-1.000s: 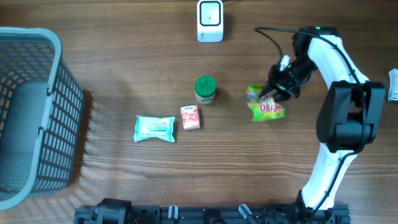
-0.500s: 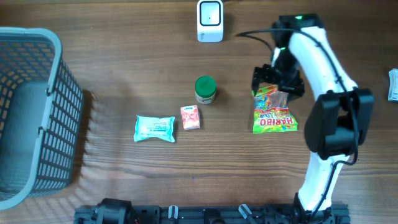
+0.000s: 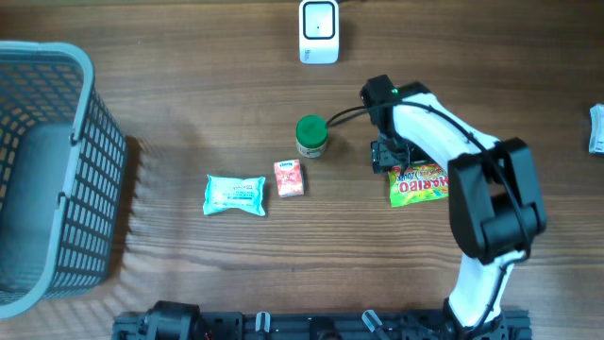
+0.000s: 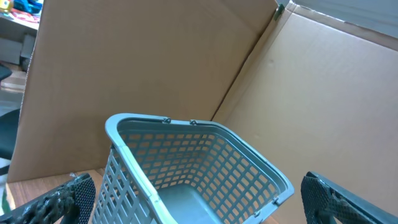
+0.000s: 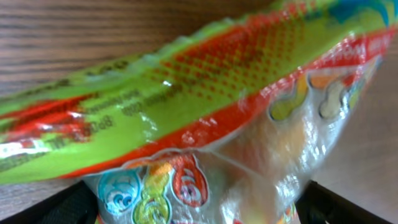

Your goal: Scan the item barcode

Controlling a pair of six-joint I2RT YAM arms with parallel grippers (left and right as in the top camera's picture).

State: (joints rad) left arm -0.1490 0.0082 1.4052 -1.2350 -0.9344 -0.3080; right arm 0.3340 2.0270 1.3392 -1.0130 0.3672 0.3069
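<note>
My right gripper reaches the gummy bag next and grabs it across its clear section, leaving the green end uncovered to scan the barcode.
The item, a green and red Haribo gummy bag point(image 3: 421, 184), lies flat on the wooden table right of centre. My right gripper point(image 3: 390, 157) hangs over the bag's left end. In the right wrist view the bag point(image 5: 186, 93) fills the frame, and my right gripper point(image 5: 199, 208) is open, its dark fingers point(image 5: 65, 208) wide apart at either side of the bag. The white barcode scanner point(image 3: 319, 31) stands at the table's far edge. My left gripper point(image 4: 199, 199) is open, facing the grey basket point(image 4: 186, 162); the overhead view does not show it.
A green-lidded jar point(image 3: 311, 135), a small red packet point(image 3: 289, 178) and a light blue packet point(image 3: 235, 195) lie left of the bag. The grey basket point(image 3: 85, 104) stands at the table's left. A white object point(image 3: 596, 127) sits at the right edge.
The right gripper opened and let go of the gummy bag, which now lies flat a little lower and to the right. The right gripper turned and came down over the bag.
</note>
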